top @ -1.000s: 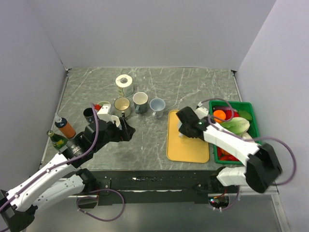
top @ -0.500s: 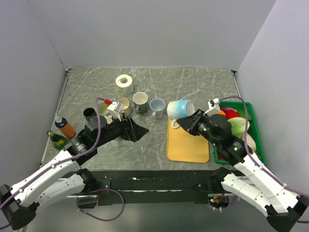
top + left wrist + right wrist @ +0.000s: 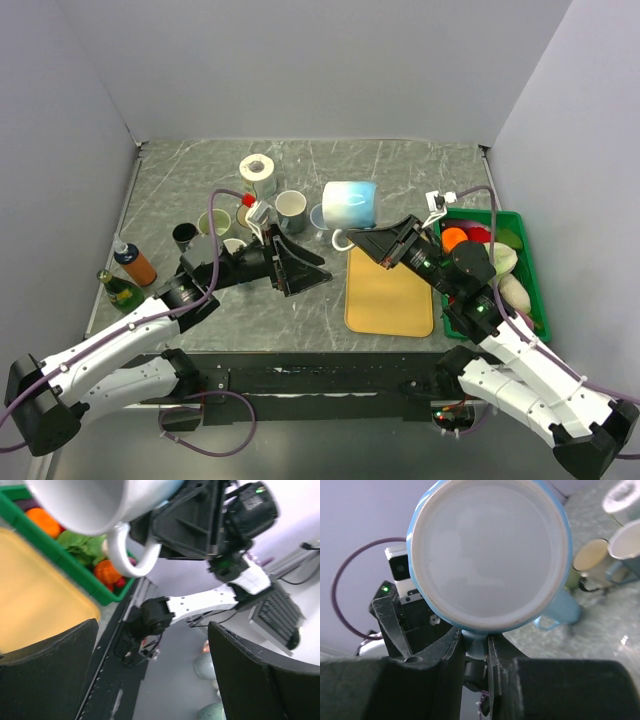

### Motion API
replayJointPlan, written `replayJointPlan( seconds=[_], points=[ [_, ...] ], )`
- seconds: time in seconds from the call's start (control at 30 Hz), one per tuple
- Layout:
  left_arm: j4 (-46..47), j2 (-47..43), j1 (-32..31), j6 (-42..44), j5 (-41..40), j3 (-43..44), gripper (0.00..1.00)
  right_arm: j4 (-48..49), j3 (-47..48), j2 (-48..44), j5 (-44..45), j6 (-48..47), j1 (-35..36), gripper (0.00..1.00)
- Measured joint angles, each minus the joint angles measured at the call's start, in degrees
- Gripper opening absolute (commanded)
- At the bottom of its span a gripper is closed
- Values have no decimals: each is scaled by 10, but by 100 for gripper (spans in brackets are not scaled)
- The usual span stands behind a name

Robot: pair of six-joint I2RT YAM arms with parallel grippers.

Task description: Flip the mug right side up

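Note:
The mug needs to be set right side up, so I will next use my left gripper to grab its handle's free white side, opposite my right gripper.
A white-and-light-blue mug hangs in the air above the far left corner of the yellow tray. My right gripper is shut on its handle. In the right wrist view the mug's base faces the camera, so the mug lies tilted on its side, with the handle pinched between my fingers. My left gripper is open and empty, low and left of the mug. In the left wrist view the mug is above my spread gripper.
A cream mug, a blue mug, a paper roll, a dark cup and two bottles stand at the back left. A green bin of toy produce is at the right.
My right gripper has lifted the mug off the tray, up and to the left, and turned it. My left arm has swung right towards it with its jaws open.

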Motion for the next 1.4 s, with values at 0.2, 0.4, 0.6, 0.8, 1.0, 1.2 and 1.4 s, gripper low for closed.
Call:
replayJointPlan(
  seconds=[0.2,0.4,0.6,0.8,1.0,1.2,1.4],
  points=[
    [64,0,-12,-25,-2,-1,96,56,0,12,-28,9,8,0],
    [110,7,-25,-41,-21,-2,96,89,-8,13,-44,23,20,0],
    [125,15,-30,-51,-50,-2,97,116,-22,19,-56,34,34,0],
    [128,7,-32,-54,-70,-6,88,136,-34,21,-60,35,47,0],
    [148,6,-32,-67,-76,-9,68,170,-34,31,-63,44,54,0],
    [155,12,-35,-73,-76,-10,45,196,-37,46,-65,56,56,0],
    [149,21,-35,-83,-79,-10,11,207,-42,50,-63,61,58,0]
  ],
)
